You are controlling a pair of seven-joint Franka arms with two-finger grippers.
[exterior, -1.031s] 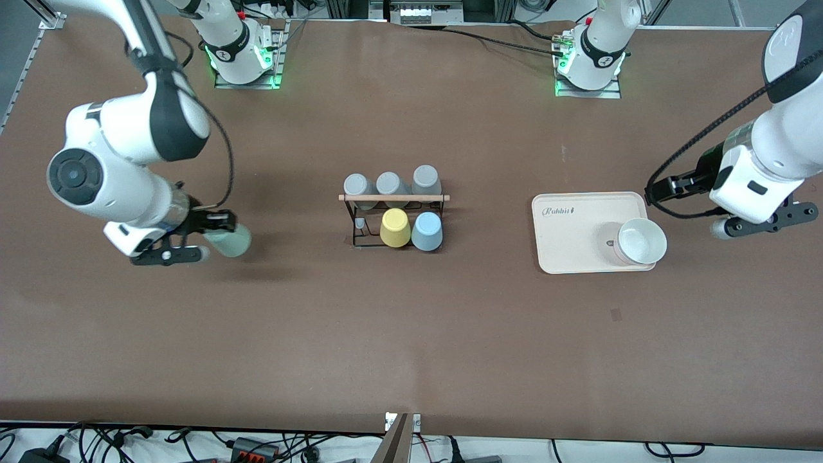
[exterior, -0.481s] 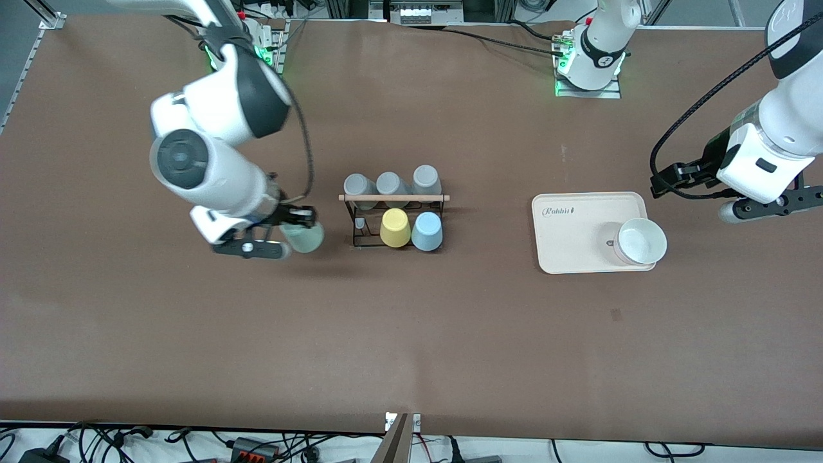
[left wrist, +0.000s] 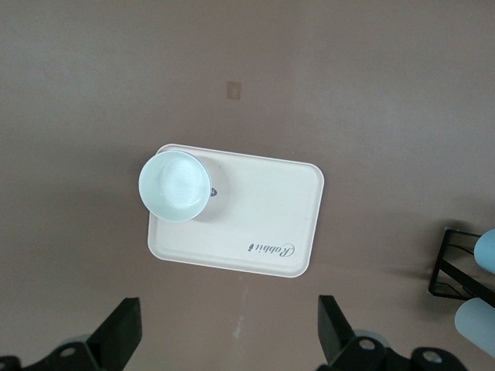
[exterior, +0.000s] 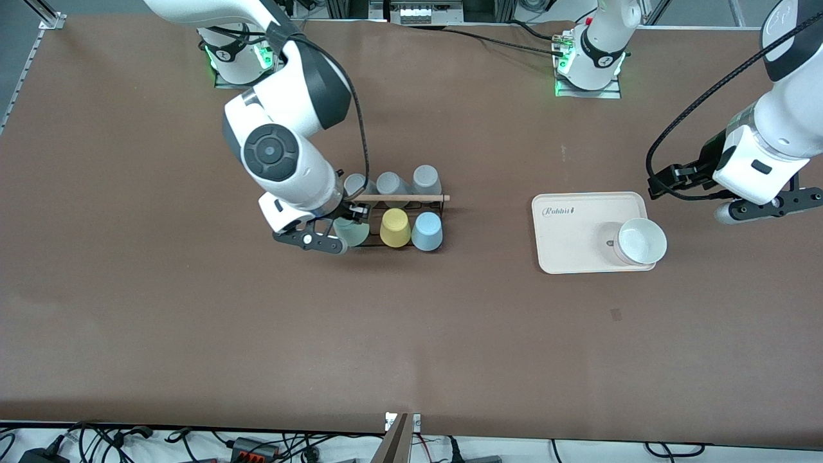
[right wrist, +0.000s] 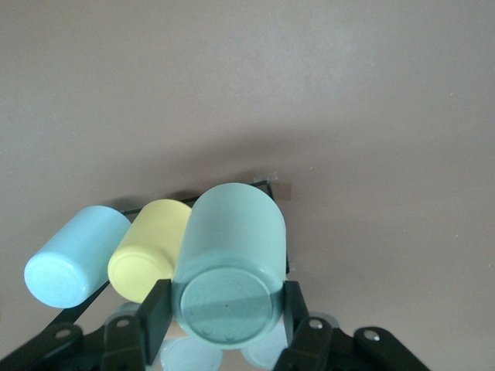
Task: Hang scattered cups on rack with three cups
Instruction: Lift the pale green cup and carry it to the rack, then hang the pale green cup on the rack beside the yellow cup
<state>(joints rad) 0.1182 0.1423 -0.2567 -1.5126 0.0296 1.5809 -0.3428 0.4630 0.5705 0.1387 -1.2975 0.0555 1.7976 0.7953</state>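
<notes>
The mint green cup (exterior: 351, 231) (right wrist: 232, 255) hangs high above the black wire rack, so my right gripper keeps hold of it until it is lower.
My right gripper (exterior: 341, 233) is shut on the pale mint green cup (exterior: 351, 231), bottom up, over the black wire rack's (exterior: 437, 206) free peg at the end toward the right arm. In the right wrist view the mint cup (right wrist: 232, 255) sits between the fingers (right wrist: 153, 313), beside the yellow cup (right wrist: 147, 251) and the light blue cup (right wrist: 73, 259). The light blue cup (exterior: 427, 231) and yellow cup (exterior: 395, 227) hang on the rack's row nearer the front camera. Three grey cups (exterior: 392, 183) hang on the farther row under the wooden rod (exterior: 405, 198). My left gripper (exterior: 765, 209) is open, waiting.
A cream tray (exterior: 572, 231) holding a white bowl (exterior: 640, 242) lies toward the left arm's end of the table; both show in the left wrist view, tray (left wrist: 263, 224) and bowl (left wrist: 176, 185). The rack's edge (left wrist: 452, 267) also shows there.
My right arm has carried the mint cup from the right arm's end of the table across to the rack. My left gripper has risen slightly and stayed by the tray.
</notes>
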